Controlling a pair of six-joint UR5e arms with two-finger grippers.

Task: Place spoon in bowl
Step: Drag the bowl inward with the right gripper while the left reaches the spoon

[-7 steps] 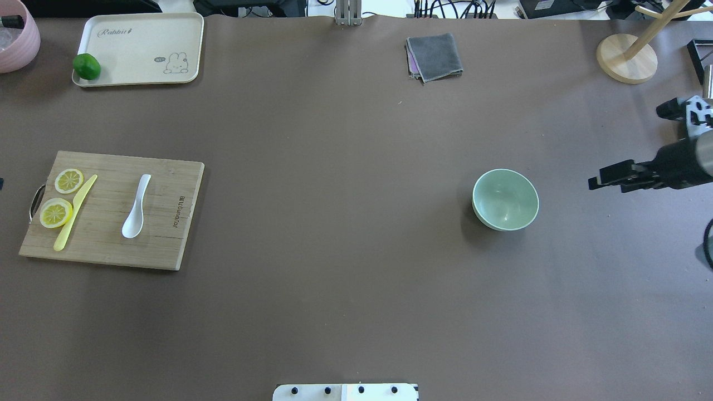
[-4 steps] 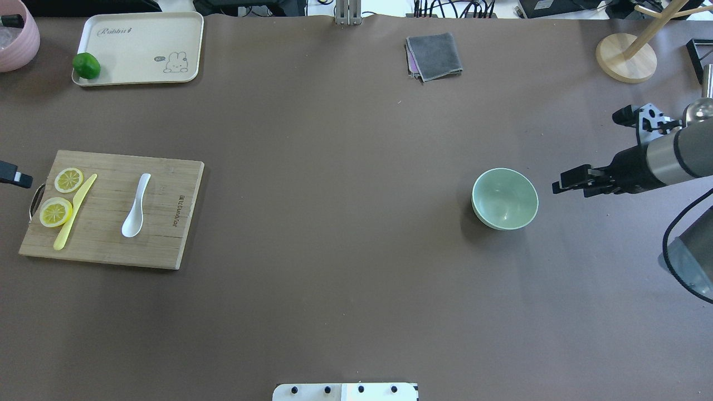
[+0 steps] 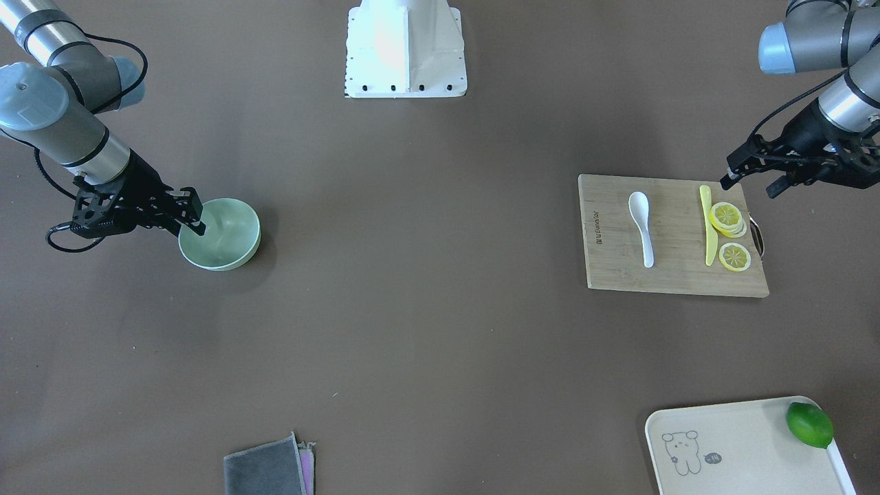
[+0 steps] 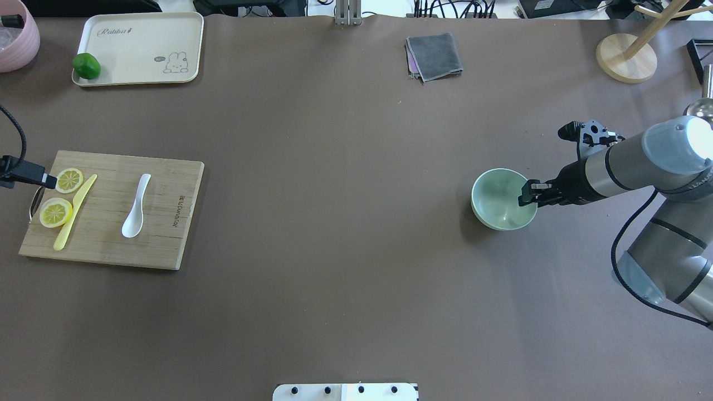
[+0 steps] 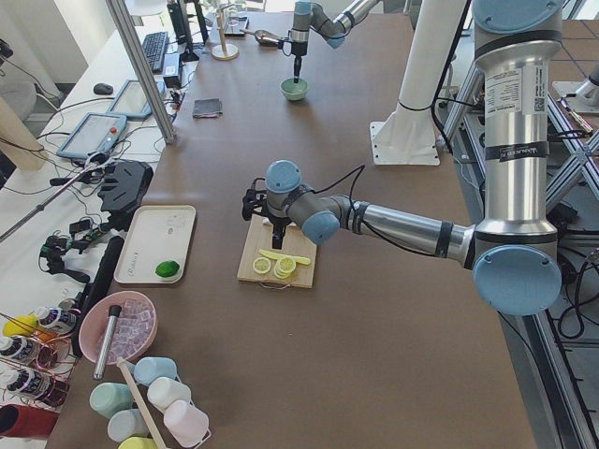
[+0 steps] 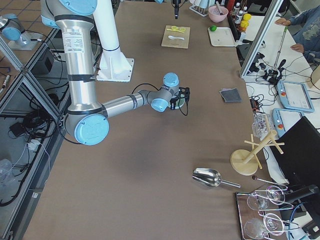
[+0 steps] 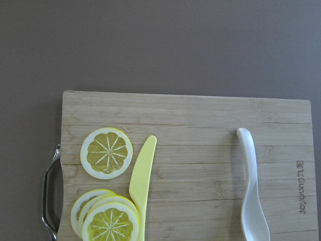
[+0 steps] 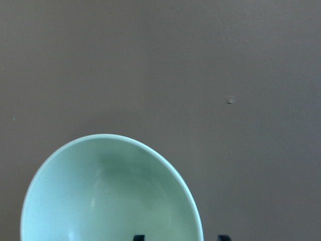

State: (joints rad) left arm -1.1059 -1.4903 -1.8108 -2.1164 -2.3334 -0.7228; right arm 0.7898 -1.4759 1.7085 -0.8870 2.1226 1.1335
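Note:
Next, my right gripper grabs the bowl by its rim [image 8: 197, 217] to bring the bowl within reach for the spoon.
The white spoon [image 4: 136, 206] lies on a wooden cutting board [image 4: 167, 239] at the table's left, scoop towards the robot. It also shows in the front view [image 3: 641, 227] and the left wrist view [image 7: 251, 191]. My left gripper [image 4: 47, 181] hangs above the board's left end near the lemon slices. It looks open and empty in the front view [image 3: 749, 185]. The mint-green bowl [image 4: 498, 197] stands empty on the right. My right gripper [image 4: 526, 196] is open at its right rim. In the right wrist view the jaws stand on either side of the bowl's [image 8: 105, 196] rim.
A yellow knife [image 4: 75, 211] and lemon slices [image 4: 55, 213] lie on the board's left part. A cream tray [image 4: 145, 44] with a lime [image 4: 86, 65] sits at the back left. A grey cloth [image 4: 434, 55] and a wooden stand [image 4: 626, 58] are at the back.
My right gripper has moved left from the table's right side to the bowl's rim. My left gripper has come in from the left edge to the board's left end.

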